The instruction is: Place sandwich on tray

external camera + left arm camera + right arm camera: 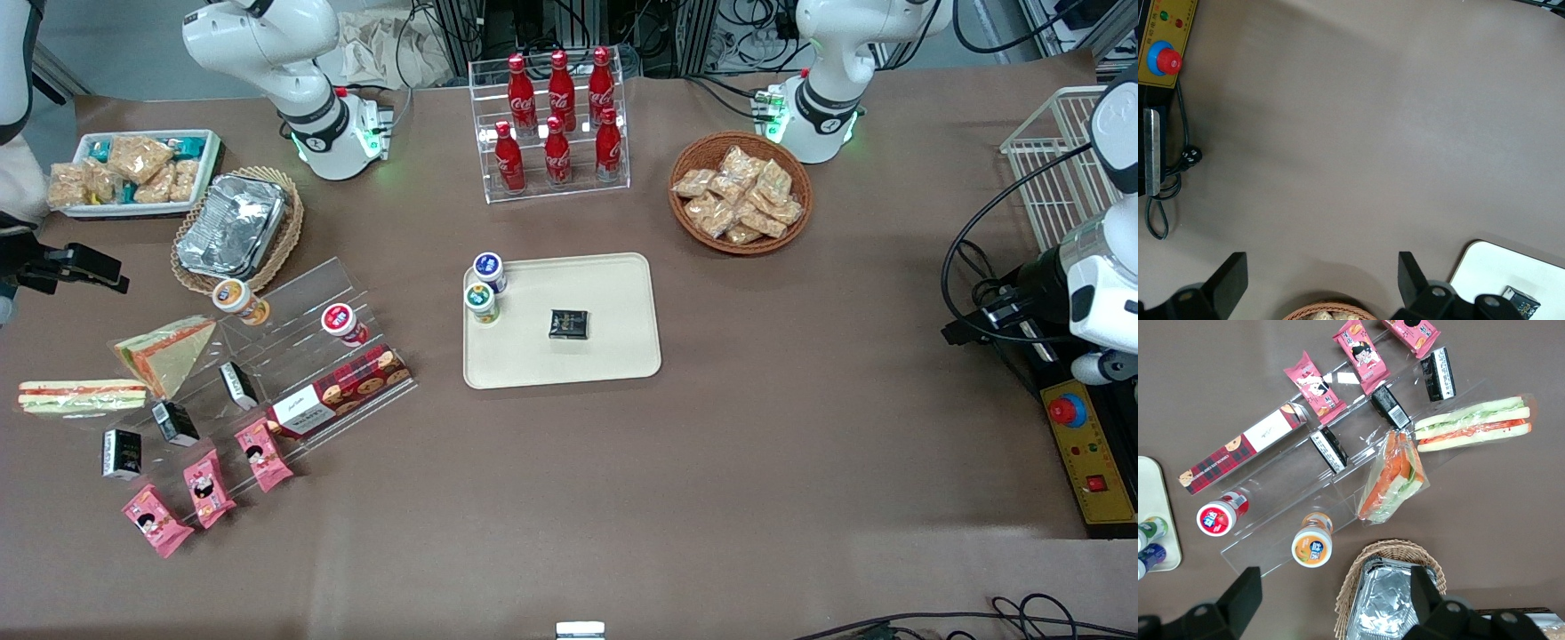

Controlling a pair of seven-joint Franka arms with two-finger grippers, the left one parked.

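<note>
The long sandwich needs to go on the cream tray (613,356) (1153,493), so its wrapped end is the part my right gripper needs to grab next.
The sandwich (80,396), a clear-wrapped wedge of white bread with red-pink and green filling, lies on the clear acrylic stand, at its left end. It also shows in the right wrist view (1471,423). The cream tray (613,356) lies mid-table, its edge visible in the right wrist view (1151,500), and carries two small cups and a black packet. My right gripper (89,267) hangs open and empty well above the table, over the edge of the foil-pan basket (1335,583), farther from the front camera than the sandwich.
A similar wedge with an orange-and-green edge (169,351) leans on a clear acrylic stand (293,356) holding cups, black packets and a cookie box. Pink packets (204,489) lie nearer the front camera. A foil pan in a basket (233,227), a snack bin (133,169) and a cola rack (556,124) stand farther back.
</note>
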